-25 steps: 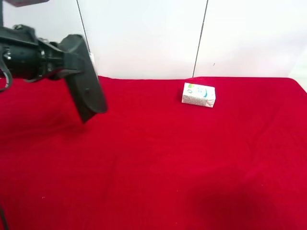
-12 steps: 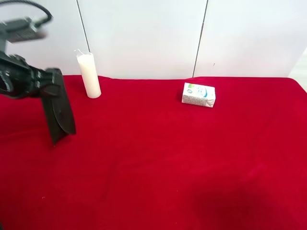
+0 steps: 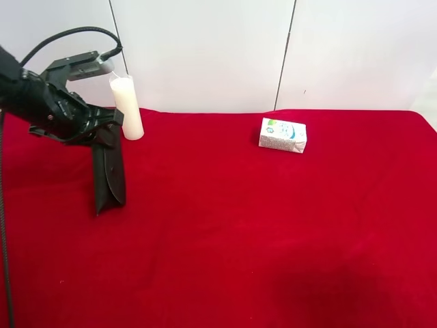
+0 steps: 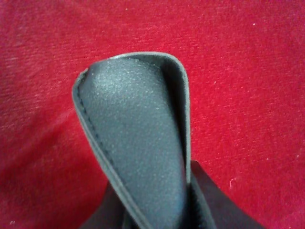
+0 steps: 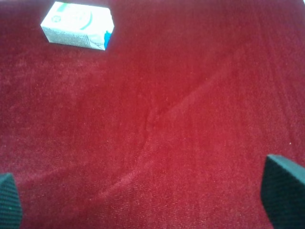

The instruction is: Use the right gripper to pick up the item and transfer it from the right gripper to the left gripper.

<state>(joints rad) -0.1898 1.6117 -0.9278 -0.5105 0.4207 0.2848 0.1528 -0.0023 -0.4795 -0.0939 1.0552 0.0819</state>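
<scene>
I need to move my left gripper about 6 cm across, toward the white box, and lower it about 4 cm to set the case down on its edge before I let go, because the black glasses case is still held above the red cloth with its broad side [image 3: 110,175] steep.
The black glasses case [image 3: 109,174] hangs nearly upright from my left gripper [image 3: 101,131], the all-black arm at the exterior high view's left. Its lower end is at or just above the red cloth. In the left wrist view the case [image 4: 138,143] fills the middle, its rounded end pointing at the cloth. The left gripper is shut on the case's upper end. My right gripper [image 5: 147,205] is open and empty above bare cloth; only its two dark fingertips [image 5: 283,200] show. The right arm is out of the exterior high view.
A tall white candle [image 3: 127,108] stands at the back, just behind the left gripper. A small white carton [image 3: 283,134] lies at the back, right of centre, and shows in the right wrist view [image 5: 77,26]. A red cloth [image 3: 259,225] covers the table.
The left arm swung the case left, then back to the right and down. The case now hangs lower and more upright. The candle, hidden one second ago, is in view.
</scene>
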